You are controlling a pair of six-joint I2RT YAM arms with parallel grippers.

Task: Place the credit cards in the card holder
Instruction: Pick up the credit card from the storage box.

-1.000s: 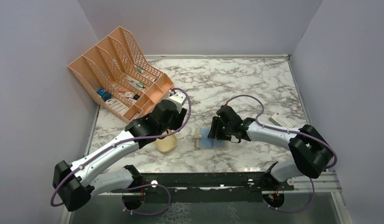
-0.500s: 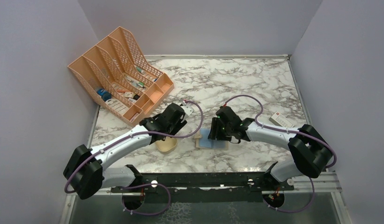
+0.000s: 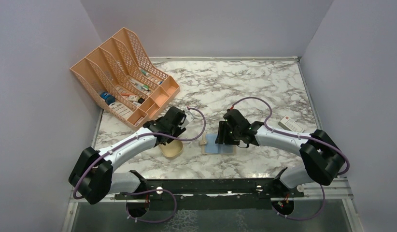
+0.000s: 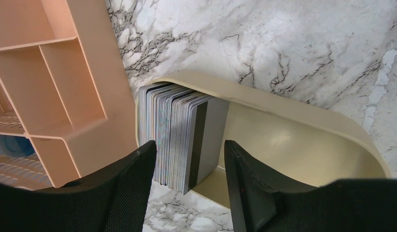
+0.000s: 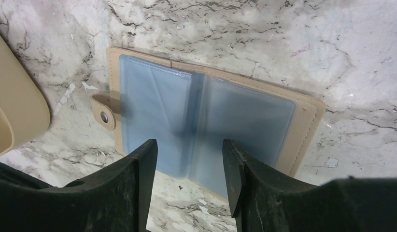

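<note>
The left gripper grabs the outermost grey card by its near edge (image 4: 195, 179) next, leaving the opposite edge free to enter the card holder's pocket.
The credit cards (image 4: 179, 137) stand on edge as a tight stack at one end of a beige oval dish (image 4: 303, 116). My left gripper (image 4: 189, 147) is open and straddles the stack's near end. Its left finger (image 4: 134, 183) is close beside the stack and its right finger (image 4: 245, 183) stands clear of it. From above, the left gripper (image 3: 173, 138) hangs over the dish (image 3: 171, 151). The card holder (image 5: 264, 113) lies open flat on the marble, blue pockets up, with a tan snap tab at its left. My right gripper (image 5: 189, 147) hovers open over its near edge, holding nothing. In the top view the right gripper (image 3: 224, 137) is just over the card holder (image 3: 219, 146).
An orange mesh file rack (image 3: 121, 72) with small items stands at the back left, its corner (image 4: 56, 92) right next to the dish. A white box with a red mark (image 3: 290, 124) lies near the right wall. Purple walls close in three sides.
The left arm has swung and lowered its wrist over the dish, bringing the jaws around the card stack. The right arm and the card holder have stayed put.
</note>
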